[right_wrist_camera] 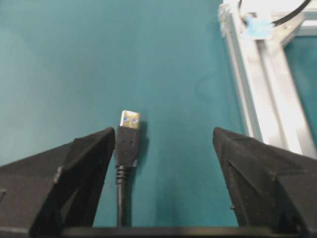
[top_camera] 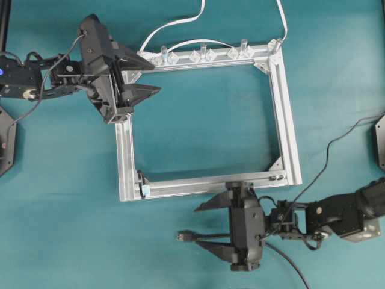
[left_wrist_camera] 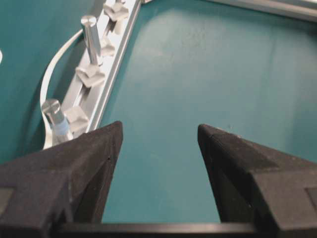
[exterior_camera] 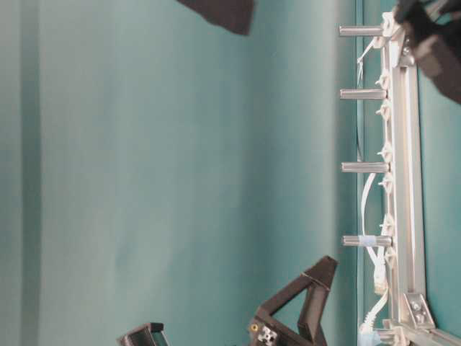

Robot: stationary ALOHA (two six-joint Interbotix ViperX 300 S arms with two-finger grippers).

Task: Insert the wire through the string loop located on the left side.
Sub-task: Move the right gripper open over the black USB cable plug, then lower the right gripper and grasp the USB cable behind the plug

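My right gripper's fingers are still above the black plug's neck [top_camera: 201, 236] [right_wrist_camera: 123, 173], so it is too early to close. My right gripper lowers, then closes on the wire.
The wire's black plug [top_camera: 182, 236] with its metal tip lies flat on the teal table below the frame's lower rail. In the right wrist view the plug [right_wrist_camera: 130, 131] sits between the jaws, close against the left finger, and the cable runs back under the gripper. My right gripper [top_camera: 195, 224] [right_wrist_camera: 164, 133] stands open around it without clamping it. The string loop with its pale-blue tab [top_camera: 144, 190] [right_wrist_camera: 256, 27] hangs at the frame's lower left corner. My left gripper [top_camera: 153, 77] [left_wrist_camera: 159, 126] hovers open and empty over the frame's upper left corner.
A rectangular aluminium frame [top_camera: 283, 120] lies mid-table. Its top rail carries clear clips and upright metal posts [top_camera: 201, 54] [left_wrist_camera: 90, 34], with a white cable [top_camera: 174, 24] threaded along them. The posts [exterior_camera: 364, 94] also show in the table-level view.
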